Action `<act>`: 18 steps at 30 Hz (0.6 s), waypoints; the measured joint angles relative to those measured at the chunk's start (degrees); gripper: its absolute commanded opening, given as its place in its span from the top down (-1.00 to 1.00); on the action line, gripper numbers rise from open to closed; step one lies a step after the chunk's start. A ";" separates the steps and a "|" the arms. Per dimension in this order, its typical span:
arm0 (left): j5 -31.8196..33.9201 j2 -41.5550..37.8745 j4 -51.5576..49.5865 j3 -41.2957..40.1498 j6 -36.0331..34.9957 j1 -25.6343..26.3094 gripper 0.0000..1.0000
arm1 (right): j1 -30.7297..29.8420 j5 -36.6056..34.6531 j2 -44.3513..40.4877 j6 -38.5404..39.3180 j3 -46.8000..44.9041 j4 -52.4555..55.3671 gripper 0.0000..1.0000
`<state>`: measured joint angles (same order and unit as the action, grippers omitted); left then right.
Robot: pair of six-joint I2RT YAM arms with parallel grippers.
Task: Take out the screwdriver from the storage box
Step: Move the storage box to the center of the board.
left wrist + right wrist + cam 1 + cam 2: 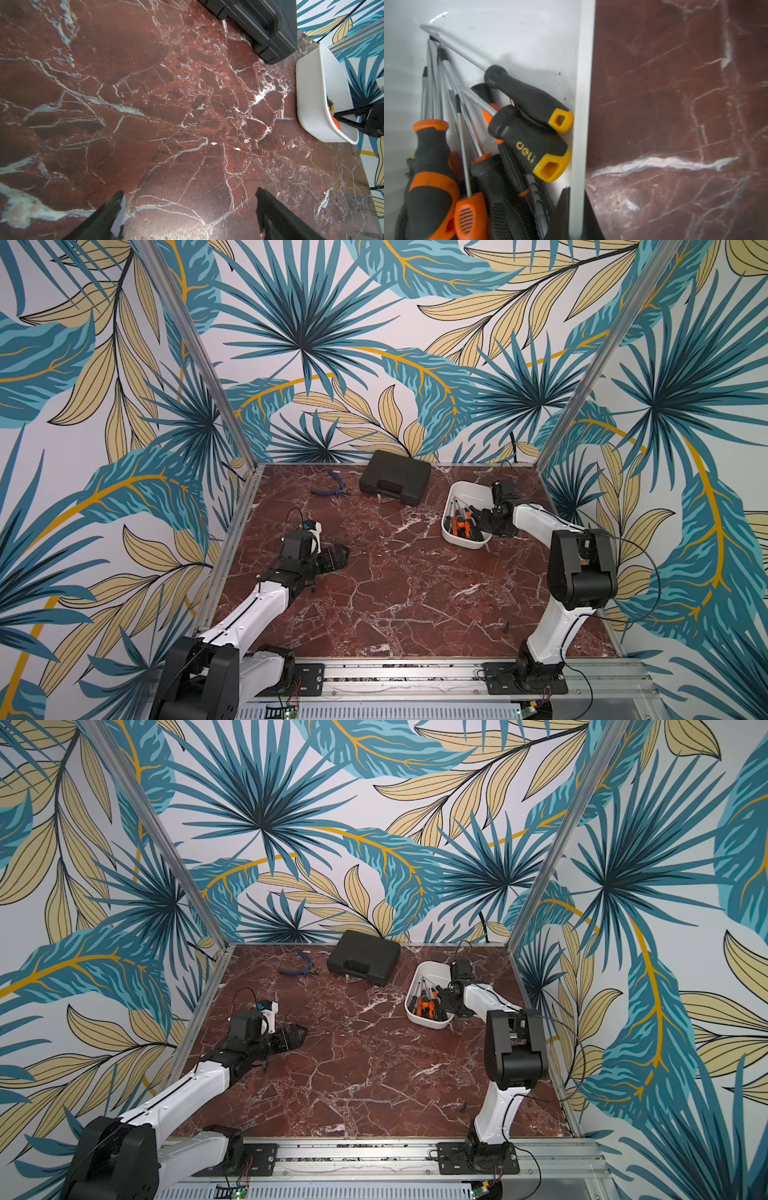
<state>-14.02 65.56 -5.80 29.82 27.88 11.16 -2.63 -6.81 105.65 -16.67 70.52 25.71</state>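
Note:
My left gripper grabs the storage box by its side opposite my right gripper next, which leaves the storage box's opening for taking out the screwdriver.
The storage box (466,492) (430,974) is a white tub at the back right of the marble table. Several screwdrivers (459,523) (427,1005) lie in it with orange-black and yellow-black handles, among them a "deli" one (529,145). My right gripper (484,526) (576,207) is shut on the tub's near side wall (581,104), with one finger inside next to the handles and one outside. It holds no screwdriver. My left gripper (343,553) (190,192) hovers open and empty over bare marble at the left.
A closed black hard-shell case (395,483) (266,27) lies at the back centre, just left of the tub. Blue-handled pliers (332,487) lie at the back left. A small black bit (507,628) sits near the right arm's base. Patterned walls enclose the table.

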 measured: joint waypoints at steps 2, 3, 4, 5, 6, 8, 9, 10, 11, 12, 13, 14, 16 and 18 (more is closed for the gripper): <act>0.11 0.59 -0.15 0.96 0.00 0.50 -1.00 | -2.58 0.22 -1.38 -0.02 -1.51 0.31 0.88; 0.22 0.96 -0.22 1.49 0.00 0.85 -1.00 | -4.11 0.31 -2.01 -0.04 -2.25 0.52 0.88; 0.33 1.38 -0.22 2.01 0.02 1.25 -1.00 | -5.62 0.31 -2.49 -0.07 -2.82 0.79 0.88; 0.39 1.75 -0.15 2.29 0.04 1.57 -1.00 | -7.15 0.24 -2.84 -0.22 -3.28 1.03 0.88; 0.61 2.25 0.02 2.49 0.11 2.03 -0.99 | -8.83 0.15 -3.02 -0.28 -3.52 1.31 0.88; 0.81 3.30 0.13 2.51 0.31 2.91 -0.95 | -12.55 -0.02 -3.06 -0.81 -3.63 1.51 0.88; 0.96 4.07 0.11 2.54 0.52 3.52 -0.93 | -14.40 -0.02 -3.06 -1.20 -3.67 1.46 0.88; 1.09 4.96 -0.04 2.67 0.74 4.15 -0.92 | -16.35 0.00 -3.06 -1.64 -3.80 1.44 0.88; 1.22 5.73 -0.26 2.93 0.96 4.72 -0.91 | -17.97 0.00 -3.06 -2.05 -3.89 1.40 0.88; 1.36 6.64 -0.50 3.43 1.11 5.46 -0.90 | -19.76 -0.02 -3.06 -2.58 -3.91 1.36 0.88; 1.53 7.52 -0.66 4.04 1.14 6.19 -0.90 | -21.53 -0.02 -3.04 -3.19 -3.93 1.29 0.88; 1.73 8.26 -0.72 4.63 1.18 6.93 -0.90 | -23.04 -0.07 -2.93 -3.58 -3.93 1.27 0.88; 2.34 9.49 -1.05 5.99 1.36 8.31 -0.90 | -26.03 -0.24 -2.64 -4.44 -3.80 1.03 0.88; 2.82 10.60 -1.03 7.37 1.66 9.14 -0.89 | -28.59 -0.46 -2.05 -5.27 -3.17 0.94 0.88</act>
<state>-11.20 76.16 -6.83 37.19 29.54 20.29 -31.22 -7.27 103.59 -21.93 67.35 26.65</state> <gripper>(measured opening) 0.951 0.082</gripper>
